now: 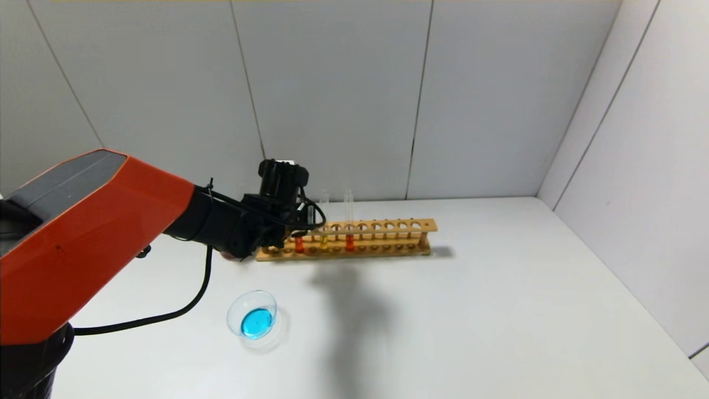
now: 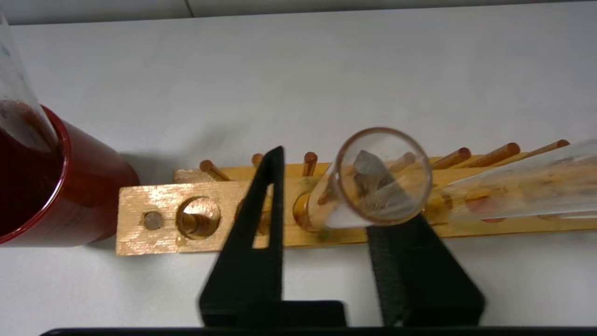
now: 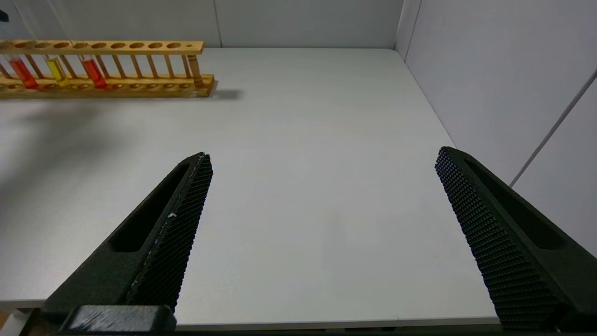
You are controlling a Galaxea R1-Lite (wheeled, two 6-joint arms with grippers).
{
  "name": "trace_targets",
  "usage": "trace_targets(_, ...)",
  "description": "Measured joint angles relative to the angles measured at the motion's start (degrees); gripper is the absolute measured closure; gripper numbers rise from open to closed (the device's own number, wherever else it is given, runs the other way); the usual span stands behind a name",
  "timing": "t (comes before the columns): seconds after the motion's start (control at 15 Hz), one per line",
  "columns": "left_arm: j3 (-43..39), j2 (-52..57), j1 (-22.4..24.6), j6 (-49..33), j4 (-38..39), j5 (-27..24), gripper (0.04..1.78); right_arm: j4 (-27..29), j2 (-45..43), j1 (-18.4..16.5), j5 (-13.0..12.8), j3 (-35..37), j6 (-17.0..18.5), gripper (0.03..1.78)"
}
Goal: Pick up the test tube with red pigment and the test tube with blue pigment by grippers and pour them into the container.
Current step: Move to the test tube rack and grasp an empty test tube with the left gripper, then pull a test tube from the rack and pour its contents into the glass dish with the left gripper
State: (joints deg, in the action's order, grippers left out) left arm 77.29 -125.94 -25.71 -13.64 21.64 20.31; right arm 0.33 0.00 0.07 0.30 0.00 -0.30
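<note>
The wooden rack closes around the red test tube's lower half. Next, my left gripper picks up the red test tube by its bare upper end.
The wooden rack [image 1: 382, 238] holds two test tubes with red pigment [image 1: 299, 244] [image 1: 349, 242] and a yellow one [image 1: 324, 240] between them. My left gripper [image 1: 283, 235] is at the rack's left end. In the left wrist view it [image 2: 322, 186] is open, with the leftmost red tube [image 2: 322, 205] upright in its hole between the fingers, close to one finger [image 2: 410, 261]. The container [image 1: 252, 317], a clear dish, holds blue liquid. No tube with blue liquid shows. My right gripper [image 3: 322, 158] is open and empty over bare table.
A dark red cup [image 2: 70, 186] stands just past the rack's left end with a clear tube [image 2: 14, 98] leaning in it. The rack also shows far off in the right wrist view [image 3: 116, 46]. Walls close the table at the back and right.
</note>
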Motion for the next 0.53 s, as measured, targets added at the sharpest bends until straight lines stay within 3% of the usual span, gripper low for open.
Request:
trace_targets(0.13,0.0,-0.5,0.0,0.2,1.7,-0.5,1.49,0.0,0.0,0.0,0.0,0.0,0.0,0.06)
trace_targets(0.53,-0.1,-0.1,0.0,1.1,1.8,-0.7,1.49,0.0,0.0,0.0,0.0,0.0,0.0,0.06)
